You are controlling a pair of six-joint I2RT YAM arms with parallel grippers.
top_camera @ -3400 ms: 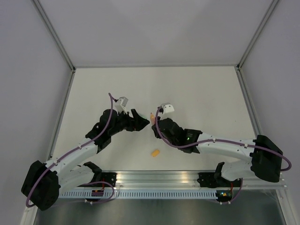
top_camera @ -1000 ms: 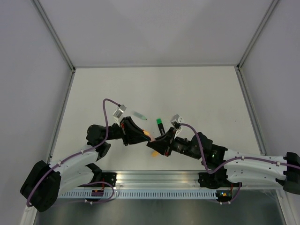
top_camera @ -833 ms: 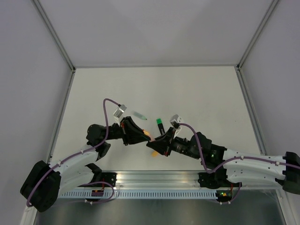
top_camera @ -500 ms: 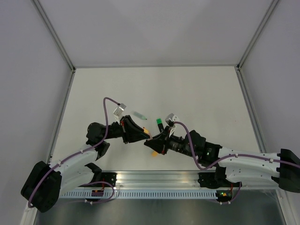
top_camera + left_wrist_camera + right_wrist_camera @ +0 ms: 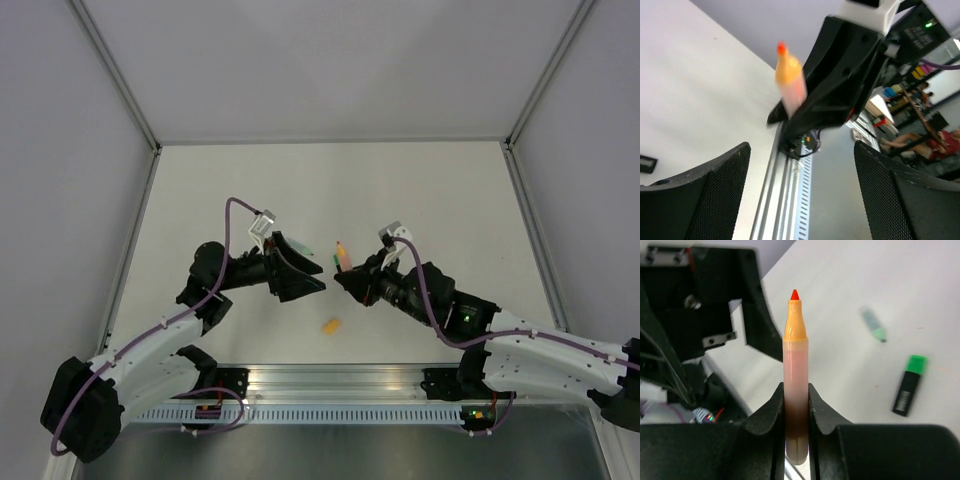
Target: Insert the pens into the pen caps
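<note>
The orange cap (image 5: pixel 331 325) needs its opening open for the pen, so my left gripper should grab around its closed end.
My right gripper (image 5: pixel 796 405) is shut on the pale orange-pink pen (image 5: pixel 795 365) and holds it upright, red tip up, above the table; it also shows in the top view (image 5: pixel 341 256). My left gripper (image 5: pixel 312 285) faces it from the left, jaws wide open and empty, its mesh pads (image 5: pixel 695 200) apart. An orange cap (image 5: pixel 331 325) lies on the table in front of both grippers. A pale green pen (image 5: pixel 873 324) and a black pen with a bright green end (image 5: pixel 907 385) lie on the table behind. No other loose caps show.
The metal rail (image 5: pixel 330 385) with the arm bases runs along the near edge. Grey walls (image 5: pixel 70 150) enclose the white table (image 5: pixel 420 190) on three sides.
The two grippers met tip to tip low over the orange cap. Now they have parted: the right has risen and moved back-right with the pen, and the left stands open.
</note>
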